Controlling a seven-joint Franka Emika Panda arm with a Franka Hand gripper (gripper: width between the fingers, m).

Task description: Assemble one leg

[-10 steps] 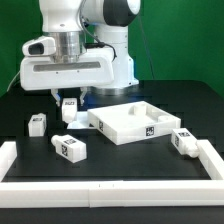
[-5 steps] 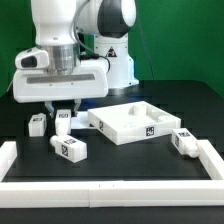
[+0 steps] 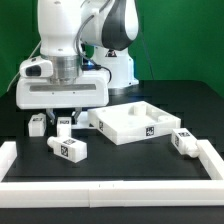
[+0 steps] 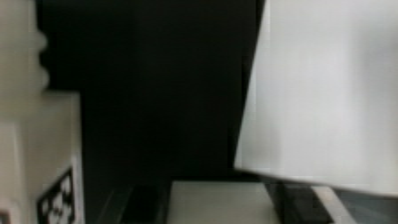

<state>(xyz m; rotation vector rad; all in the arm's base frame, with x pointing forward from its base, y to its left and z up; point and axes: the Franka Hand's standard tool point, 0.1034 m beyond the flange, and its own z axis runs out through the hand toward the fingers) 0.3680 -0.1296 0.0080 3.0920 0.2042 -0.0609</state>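
Note:
I will open now: the held leg's lower end [image 3: 64,133] is at the black table beside the lying leg, so the leg would come to rest.
My gripper [image 3: 65,118] hangs low over the black table at the exterior view's left, shut on a small white tagged leg [image 3: 65,126] that sits at or just above the table. In the wrist view the leg [image 4: 228,203] shows as a pale block between my two dark fingers [image 4: 150,204]. Three more legs lie loose: one [image 3: 37,124] just left of the gripper, one [image 3: 70,149] in front of it, and one [image 3: 183,141] at the right. The blurred wrist view shows a tagged white leg [image 4: 39,180] close beside the gripper.
The large white square rimmed panel [image 3: 112,128] lies right of the gripper; a flat white sheet fills one side of the wrist view [image 4: 329,90]. A raised white border [image 3: 110,190] runs along the table's front and sides. The robot's base [image 3: 120,65] stands behind.
The gripper has come down and slightly to the exterior view's left with the leg in it, from clearly above the table to table height.

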